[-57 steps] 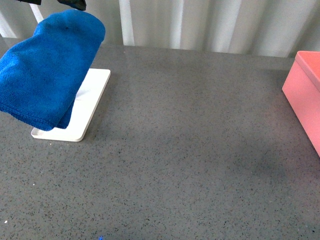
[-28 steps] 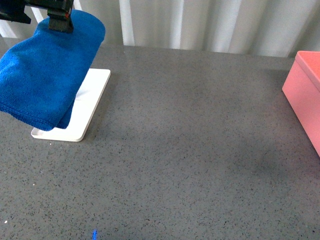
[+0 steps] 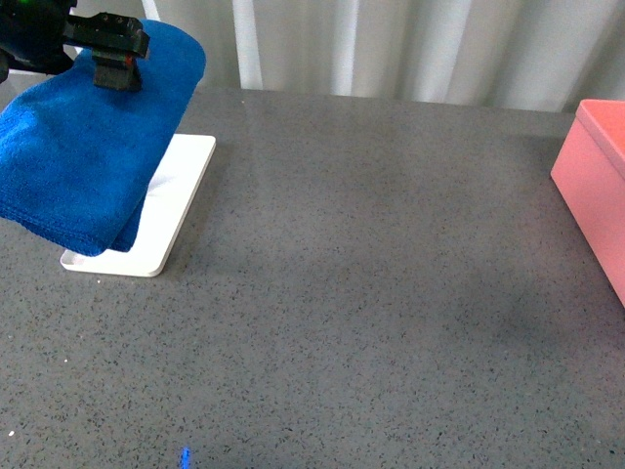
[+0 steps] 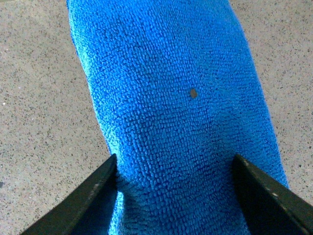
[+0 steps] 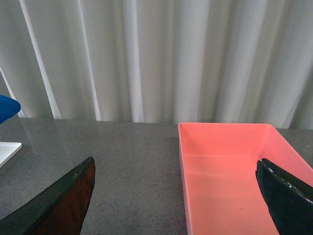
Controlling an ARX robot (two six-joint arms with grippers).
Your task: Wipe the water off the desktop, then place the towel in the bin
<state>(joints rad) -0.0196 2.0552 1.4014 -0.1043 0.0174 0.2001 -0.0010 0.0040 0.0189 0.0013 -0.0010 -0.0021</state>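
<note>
The towel's sides hang slack and its top fold stands up over the stand, so my left gripper should grip the towel there next.
The blue towel [image 3: 88, 156] hangs folded over a stand at the far left of the desktop [image 3: 371, 293]. My left gripper [image 3: 115, 59] is down on the towel's top fold. In the left wrist view it [image 4: 175, 164] is open, one finger on each side of the towel [image 4: 176, 88], not squeezing it. The pink bin [image 3: 598, 181] stands at the right edge. My right gripper [image 5: 175, 164] is open and empty, held above the desktop facing the bin [image 5: 230, 171]. No water shows on the desktop.
A flat white tray [image 3: 171, 210] lies under the hanging towel. Pale curtains [image 3: 391, 44] close off the back of the desktop. A small blue speck [image 3: 185, 456] lies near the front edge.
My left gripper has come down from the top edge of the front view onto the towel's top fold. The towel and bin have not moved.
</note>
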